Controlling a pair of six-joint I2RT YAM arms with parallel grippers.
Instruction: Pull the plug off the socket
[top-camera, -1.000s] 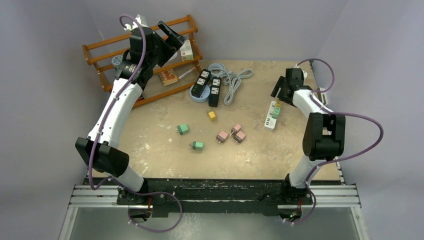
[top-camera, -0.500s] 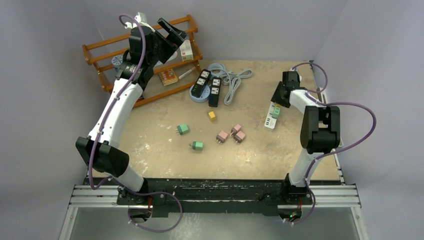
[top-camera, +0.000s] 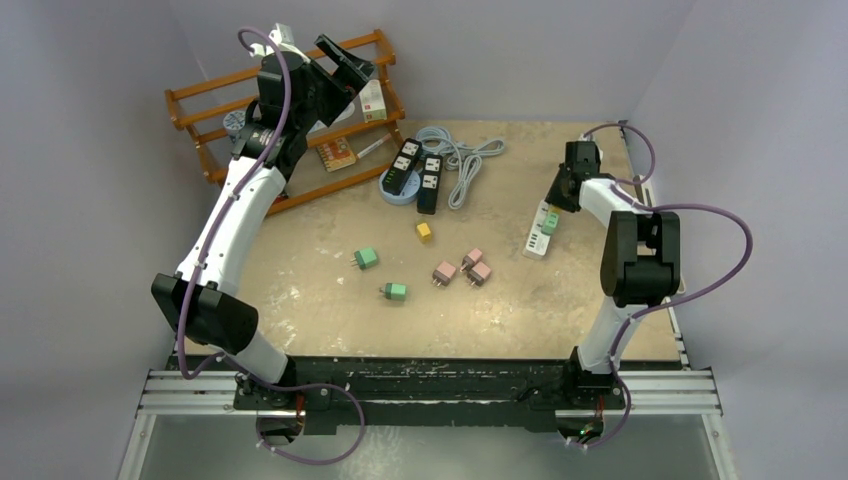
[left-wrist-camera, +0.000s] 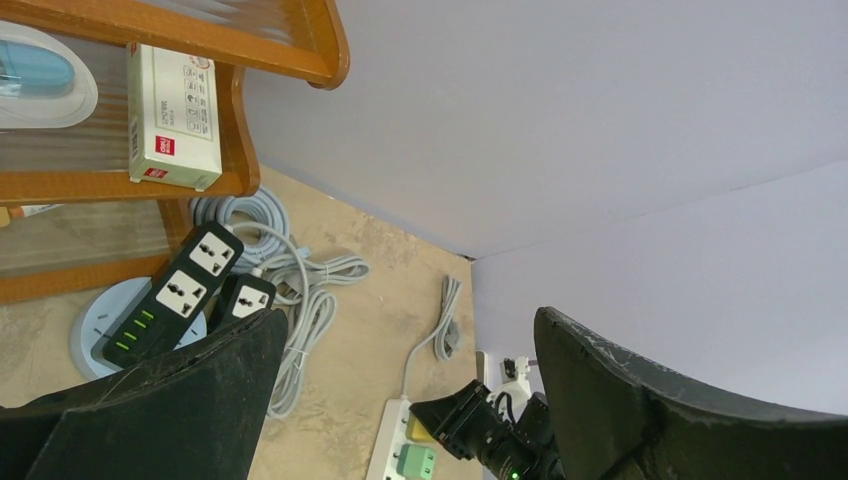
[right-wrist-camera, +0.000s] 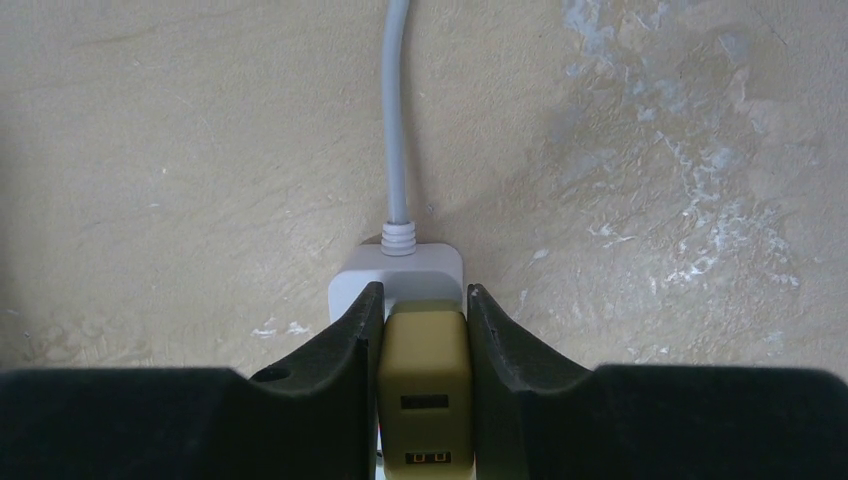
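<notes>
Next, my left gripper grips the white socket strip's plug-loose end (top-camera: 536, 244), which leaves the plugs free for my right gripper.
A white socket strip (top-camera: 536, 243) lies at the table's right side, with a yellow plug (right-wrist-camera: 424, 380) seated at its cable end and a green plug (top-camera: 549, 224) beside it. My right gripper (top-camera: 555, 202) is down over that end, shut on the yellow plug, with one finger pressed against each side. The strip's white body (right-wrist-camera: 397, 272) and grey cord (right-wrist-camera: 395, 120) show just beyond the fingertips. My left gripper (top-camera: 345, 62) hangs open and empty high above the wooden rack. Its wrist view looks down on the strip (left-wrist-camera: 388, 445) and the yellow plug (left-wrist-camera: 420, 428).
A wooden rack (top-camera: 290, 100) with a white box (left-wrist-camera: 172, 115) stands at the back left. Black power strips (top-camera: 415, 170) and coiled grey cable (top-camera: 465, 160) lie at the back centre. Loose green (top-camera: 366, 258), yellow (top-camera: 424, 231) and pink plugs (top-camera: 445, 272) are scattered mid-table.
My right gripper has dropped onto the strip's far end and shut on the yellow plug. The strip's near end swung slightly left. The left arm barely moved.
</notes>
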